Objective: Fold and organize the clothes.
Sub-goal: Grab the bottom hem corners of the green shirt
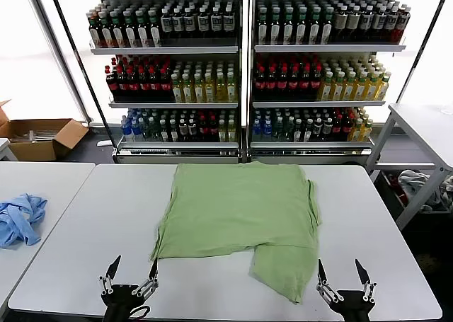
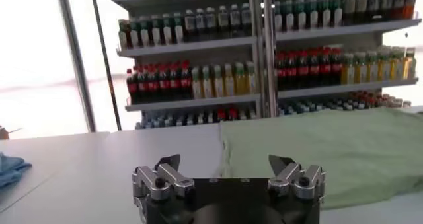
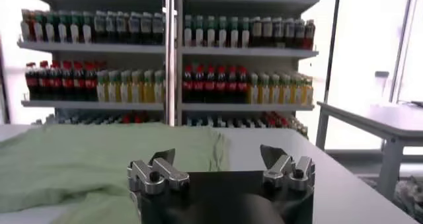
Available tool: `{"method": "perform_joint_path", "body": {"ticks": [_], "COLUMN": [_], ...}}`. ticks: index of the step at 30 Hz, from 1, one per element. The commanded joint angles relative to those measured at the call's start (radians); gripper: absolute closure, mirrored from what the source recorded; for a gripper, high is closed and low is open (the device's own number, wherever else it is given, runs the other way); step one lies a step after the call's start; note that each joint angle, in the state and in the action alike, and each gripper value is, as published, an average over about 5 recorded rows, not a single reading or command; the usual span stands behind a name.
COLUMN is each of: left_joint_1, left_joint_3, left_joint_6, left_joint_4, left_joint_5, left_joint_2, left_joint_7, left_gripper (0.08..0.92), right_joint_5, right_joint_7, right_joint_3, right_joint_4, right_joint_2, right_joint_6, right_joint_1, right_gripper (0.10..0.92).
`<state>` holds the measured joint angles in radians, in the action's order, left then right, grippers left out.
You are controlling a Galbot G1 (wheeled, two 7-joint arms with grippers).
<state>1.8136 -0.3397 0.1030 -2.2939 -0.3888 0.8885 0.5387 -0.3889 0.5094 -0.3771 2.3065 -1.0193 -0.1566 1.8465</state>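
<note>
The light green shirt (image 1: 241, 212) should be grabbed by its protruding flap (image 1: 289, 269) with my right gripper next, to fold the shirt over on itself.
The light green shirt (image 1: 241, 212) lies spread on the white table (image 1: 92, 223), plain side up, with one flap reaching toward the front right. No buttons or print show. My left gripper (image 1: 132, 268) is open and empty at the front edge, just left of the shirt's near left corner. My right gripper (image 1: 343, 272) is open and empty at the front edge, right of the near flap. The shirt also shows in the left wrist view (image 2: 317, 149) beyond my left gripper (image 2: 225, 160), and in the right wrist view (image 3: 86, 159) beyond my right gripper (image 3: 217, 155).
A light blue garment (image 1: 18, 218) lies on the neighbouring table at the left. Drink shelves (image 1: 244, 67) stand behind the table. A cardboard box (image 1: 39, 136) sits at the far left. Another table (image 1: 425, 124) stands at the right.
</note>
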Motion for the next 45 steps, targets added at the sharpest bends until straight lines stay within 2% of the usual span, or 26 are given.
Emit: {"method": "perform_joint_path", "body": {"ticks": [1,7,14,24,36,39,45], "left_joint_1": [-0.090,-0.152,-0.264,-0.351,-0.379,-0.381,-0.375], "left_joint_3": [-0.015,0.002,-0.001,0.008,0.004,0.006,0.015], "left_joint_6": [0.289,0.313,0.383,0.343,0.329,0.327,0.321], "left_joint_4": [-0.033,0.019,0.091,0.217,0.266,0.275,0.278], "left_joint_5": [-0.163,-0.214,-0.304,-0.336,-0.344,-0.343,-0.334], "left_joint_2": [-0.007,0.002,0.052,0.073,0.082,0.084,0.090], "left_joint_7": [-0.078,-0.140,-0.179,-0.189,-0.210,-0.212,-0.220], "left_gripper": [0.177,0.177,0.177,0.177,0.185,0.221,0.311], "right_joint_5": [-0.116,-0.124,-0.112,-0.104,-0.087,-0.085,-0.083], "right_joint_7": [0.022,0.048,0.045,0.049,0.053,0.049,0.034], "right_joint_3": [0.064,0.119,0.126,0.141,0.180,0.183,0.187], "right_joint_4": [0.045,0.033,0.009,-0.023,-0.054,-0.062,-0.089], "right_joint_2": [0.001,-0.015,-0.028,-0.044,-0.059,-0.061,-0.066], "right_joint_6": [-0.277,-0.343,-0.351,-0.348,-0.348,-0.348,-0.336], "right_joint_1": [-0.088,-0.135,-0.152,-0.178,-0.214,-0.215,-0.208], "right_gripper": [0.203,0.203,0.203,0.203,0.214,0.270,0.443]}}
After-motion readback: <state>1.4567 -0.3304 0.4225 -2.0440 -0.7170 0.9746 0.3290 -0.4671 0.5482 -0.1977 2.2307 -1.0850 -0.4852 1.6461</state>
